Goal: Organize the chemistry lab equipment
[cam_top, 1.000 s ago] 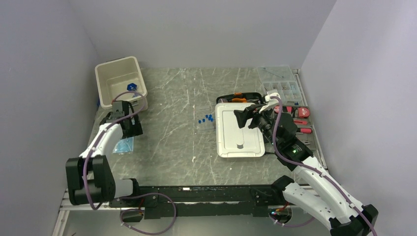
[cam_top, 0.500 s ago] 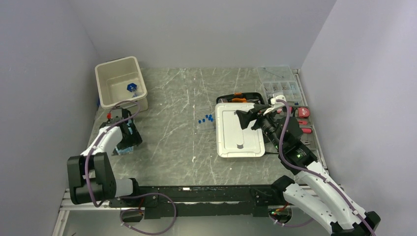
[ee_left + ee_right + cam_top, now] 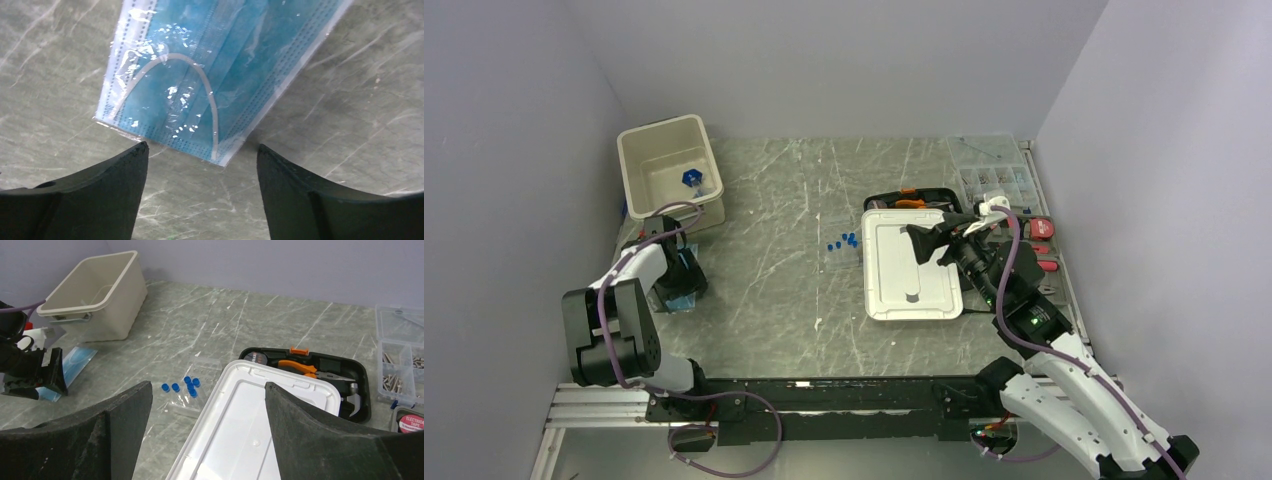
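Note:
The blue sheet's near corner is between my fingers, which reach down to the tabletop on either side of it, so my left gripper should close on it now.
A light-blue translucent piece, a flat blue sheet in clear wrap, lies on the table. My left gripper is open just above its near corner, one finger on each side, touching nothing. In the top view the left gripper is over this piece at the table's left. Several tiny blue caps sit on a flat clear perforated rack, also seen mid-table in the top view. My right gripper is open and empty above a white lid. The thin clear rod is not visible.
A beige bin at the back left holds a dark blue item. A black case of orange-handled tools lies behind the white lid. A clear parts box and red tools line the right edge.
My left gripper has moved toward the near left and down over the light-blue piece. My right gripper has shifted slightly right over the white lid. Both stay open.

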You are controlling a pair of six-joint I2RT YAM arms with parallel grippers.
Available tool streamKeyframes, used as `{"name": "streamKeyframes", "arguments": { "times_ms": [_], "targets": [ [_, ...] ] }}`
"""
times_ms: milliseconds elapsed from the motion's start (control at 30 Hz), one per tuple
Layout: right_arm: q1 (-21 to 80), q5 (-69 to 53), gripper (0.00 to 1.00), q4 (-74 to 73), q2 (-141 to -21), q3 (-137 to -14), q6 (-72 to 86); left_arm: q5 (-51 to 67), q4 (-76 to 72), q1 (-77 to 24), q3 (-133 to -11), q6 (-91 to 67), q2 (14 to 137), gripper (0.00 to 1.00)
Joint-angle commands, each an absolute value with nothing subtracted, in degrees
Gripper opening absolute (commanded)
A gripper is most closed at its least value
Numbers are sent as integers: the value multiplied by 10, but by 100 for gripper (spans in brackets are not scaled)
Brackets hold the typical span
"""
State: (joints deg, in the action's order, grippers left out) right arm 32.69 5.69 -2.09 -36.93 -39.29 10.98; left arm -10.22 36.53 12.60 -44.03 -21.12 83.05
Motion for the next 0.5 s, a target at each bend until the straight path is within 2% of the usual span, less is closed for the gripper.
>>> {"name": "streamKeyframes", "arguments": {
  "times_ms": [0, 300, 467],
  "targets": [
    [325, 68, 85, -3, -360, -390, 115, -95, 351, 131, -436, -202, 844, 74],
    [325, 72, 85, -2, -359, -389, 116, -71, 348, 130, -431, -200, 849, 38],
    [325, 76, 85, -3, -359, -389, 115, -61, 345, 130, -429, -198, 854, 26]
  ]
}}
